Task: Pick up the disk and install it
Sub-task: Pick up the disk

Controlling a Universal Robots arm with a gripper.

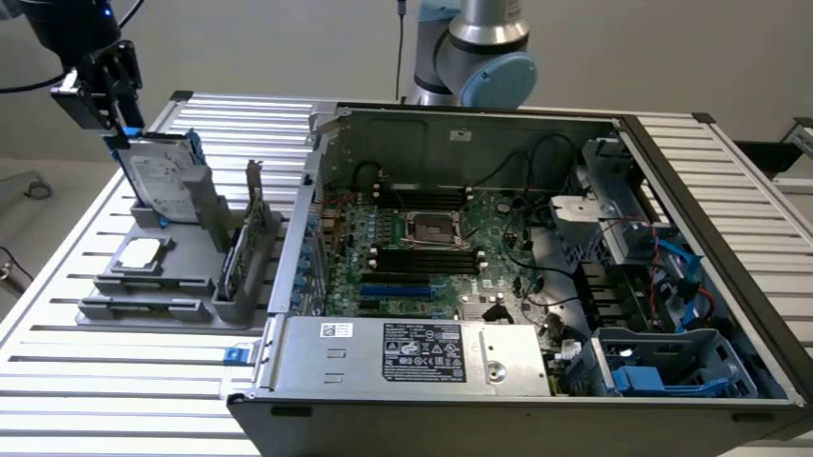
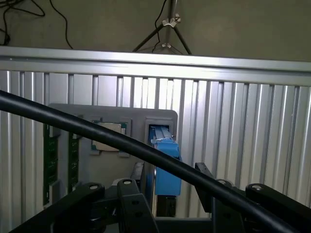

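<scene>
The robot's fingers are at the top edge of the disk (image 1: 163, 179), short of its sides, and would miss them if they closed now. The gripper should go down first, then close on the disk.
The disk (image 1: 163, 179), a silver drive with a white label in a blue carrier, stands upright in a slot of the grey holder (image 1: 152, 295) at the exterior view's left. My gripper (image 1: 117, 129) hangs right over its top edge. In the wrist view the disk's blue carrier end (image 2: 166, 167) lies between my gripper's (image 2: 169, 170) black fingers (image 2: 139, 171), with a small gap on each side, so the gripper looks open around it. The open computer case (image 1: 508, 286) sits in the middle, its blue-trimmed drive cage (image 1: 667, 362) at the near right corner.
The holder also carries a processor chip (image 1: 140, 252) and upright cards (image 1: 242, 257). A grey power-supply box (image 1: 406, 354) lies along the case front. A black cable (image 2: 97, 131) crosses the wrist view. The arm's base (image 1: 477, 57) stands behind the case on the ribbed metal table (image 1: 114, 371).
</scene>
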